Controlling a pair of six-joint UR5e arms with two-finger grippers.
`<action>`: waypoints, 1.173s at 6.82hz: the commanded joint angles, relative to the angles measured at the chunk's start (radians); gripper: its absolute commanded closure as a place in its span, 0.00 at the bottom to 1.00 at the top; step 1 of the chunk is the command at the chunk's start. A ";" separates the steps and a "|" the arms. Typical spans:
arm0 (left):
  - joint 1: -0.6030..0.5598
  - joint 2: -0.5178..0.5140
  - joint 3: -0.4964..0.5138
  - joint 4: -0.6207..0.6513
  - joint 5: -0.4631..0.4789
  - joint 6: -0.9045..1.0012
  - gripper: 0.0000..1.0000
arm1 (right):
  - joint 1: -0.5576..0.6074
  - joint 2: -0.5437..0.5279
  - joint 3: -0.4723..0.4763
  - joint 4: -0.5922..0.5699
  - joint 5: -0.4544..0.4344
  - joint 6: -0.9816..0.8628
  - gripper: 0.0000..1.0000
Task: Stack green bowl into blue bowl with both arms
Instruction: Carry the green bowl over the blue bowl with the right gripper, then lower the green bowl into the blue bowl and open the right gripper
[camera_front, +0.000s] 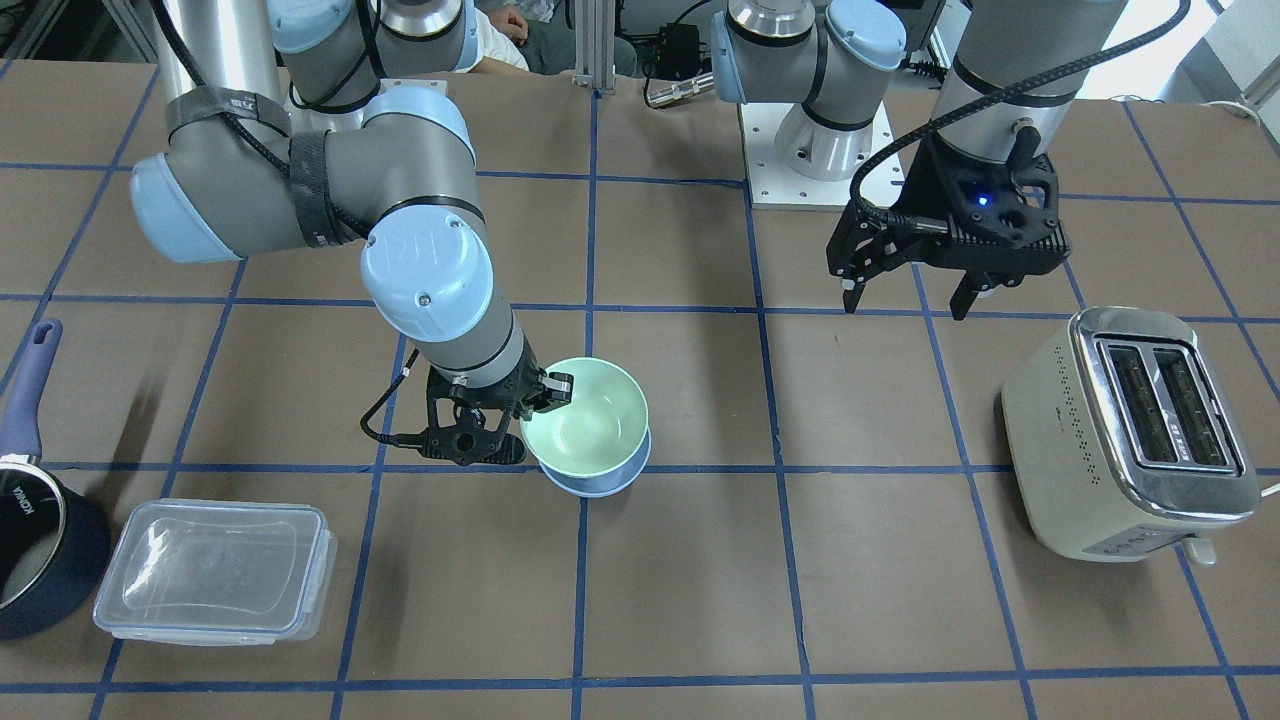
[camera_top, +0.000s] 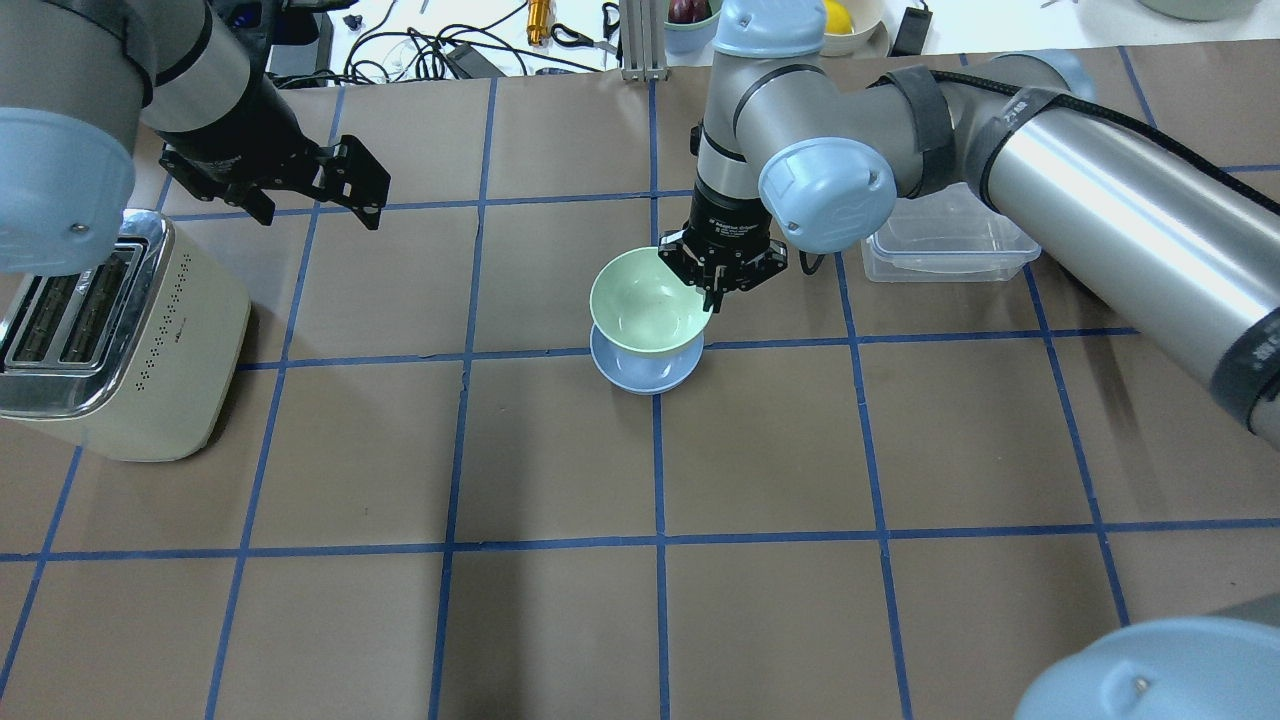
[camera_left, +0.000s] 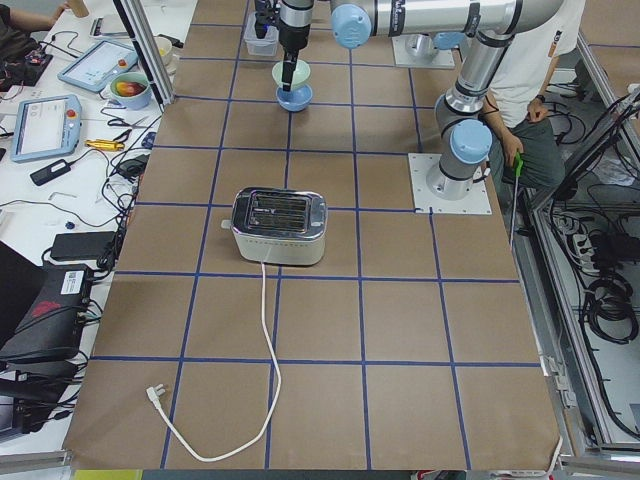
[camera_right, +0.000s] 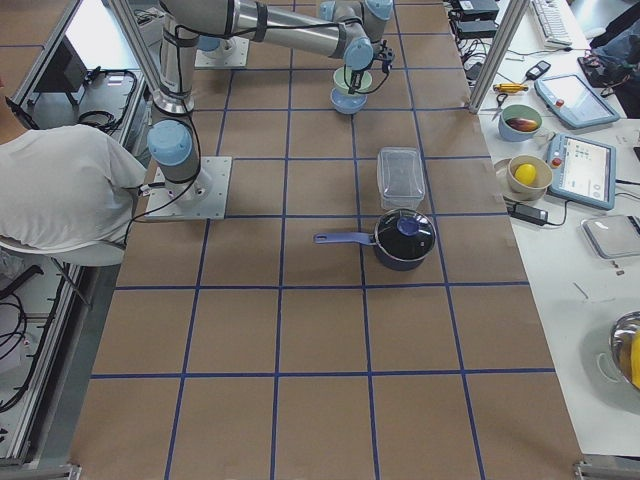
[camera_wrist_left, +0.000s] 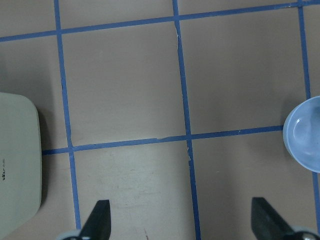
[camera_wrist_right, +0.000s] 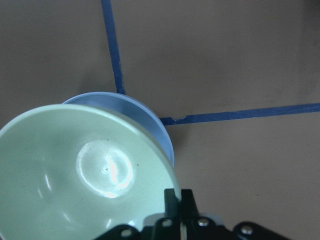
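Note:
I need to open my right gripper now: the bottom of the green bowl is over and inside the blue bowl's rim.
The pale green bowl hangs from my right gripper, which is shut on its rim, one finger inside and one outside. It sits right over the light blue bowl, slightly offset; I cannot tell whether they touch. The overhead view shows the green bowl above the blue bowl, with the right gripper at the rim. In the right wrist view the green bowl covers most of the blue bowl. My left gripper is open and empty, high over the table near the toaster. It also shows in the left wrist view.
A cream toaster stands on the robot's left side of the table. A clear lidded plastic container and a dark navy saucepan stand on the robot's right side. The brown table has a blue tape grid.

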 joint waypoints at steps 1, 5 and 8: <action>0.000 -0.001 -0.001 0.000 0.000 0.000 0.00 | 0.003 0.029 0.006 -0.008 0.013 -0.004 1.00; 0.000 -0.002 0.003 0.000 0.008 0.003 0.00 | 0.003 0.030 0.017 -0.045 0.007 -0.005 0.00; 0.002 -0.002 0.003 0.000 0.008 0.003 0.00 | -0.059 -0.088 -0.059 0.042 -0.078 -0.037 0.00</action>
